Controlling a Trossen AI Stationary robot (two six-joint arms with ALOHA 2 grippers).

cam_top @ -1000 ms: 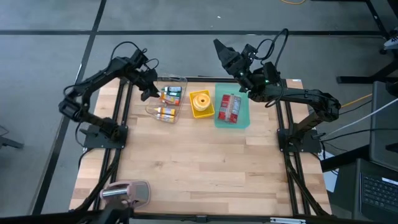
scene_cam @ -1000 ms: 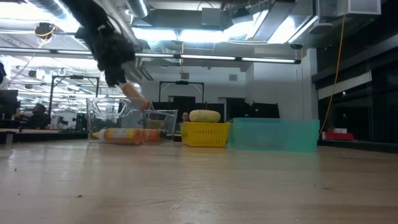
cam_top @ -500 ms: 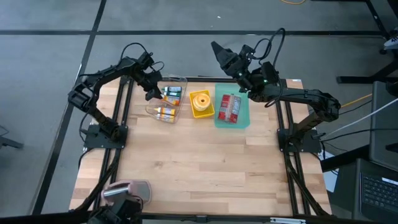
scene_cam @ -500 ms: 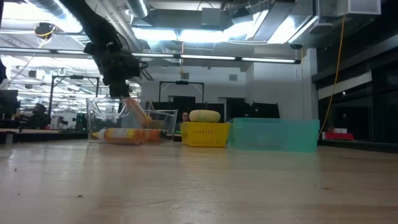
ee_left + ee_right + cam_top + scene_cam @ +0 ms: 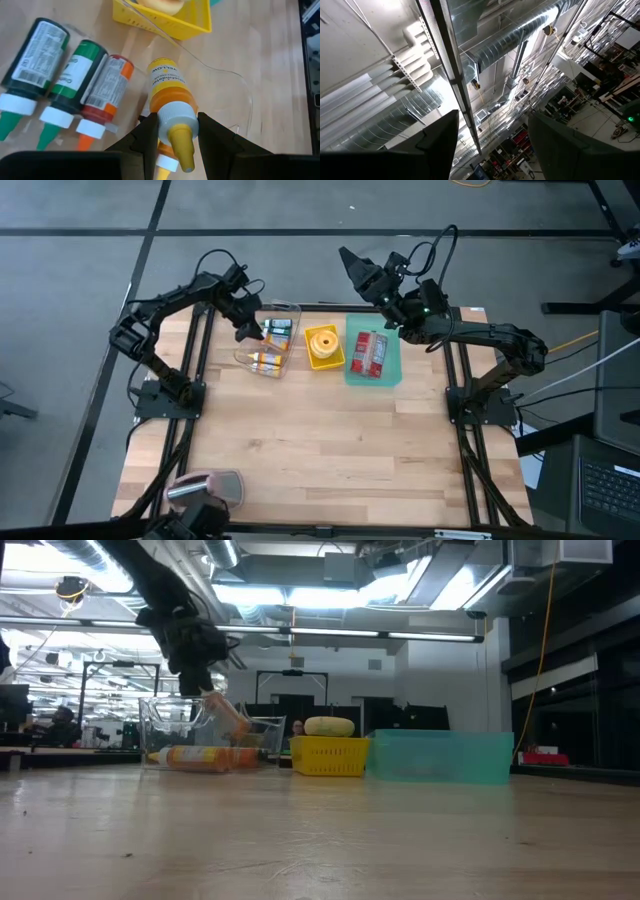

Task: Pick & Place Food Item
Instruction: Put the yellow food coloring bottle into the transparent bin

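Observation:
The yellow bottle's base is low inside the clear bin beside the red bottle, so it is time for my left gripper to open.
My left gripper (image 5: 250, 332) is over the clear bin (image 5: 272, 310) at the table's far left, shut on a yellow squeeze bottle (image 5: 167, 85). The low view shows that bottle (image 5: 226, 716) slanting down between the bin's walls. Several more bottles lie on their sides on the bin's floor: dark green (image 5: 35, 47), green (image 5: 75, 70) and red (image 5: 105, 87). My right gripper (image 5: 348, 258) is raised beyond the table's far edge, open, pointing up at the ceiling (image 5: 492, 135). My left gripper pinches the yellow bottle's white cap (image 5: 175, 116), just behind its yellow nozzle, between its two fingers (image 5: 147, 137). The fingers slant down from the table's left and lie across the bottle. The bottle tilts away below them, base lowest; whether the base rests on anything, I cannot tell.
A yellow basket (image 5: 312, 362) with a round yellow food item stands right of the clear bin. A teal bin (image 5: 390, 365) with red packets is beside it. The near part of the wooden table (image 5: 330, 450) holds nothing; a pink-grey device (image 5: 205, 485) sits at its near left corner.
My left gripper has gone down and a little toward the table's right, into the clear bin, still shut on the yellow bottle. The bottle now hangs lower between the bin's walls. Most of that happened early; it has barely moved since.

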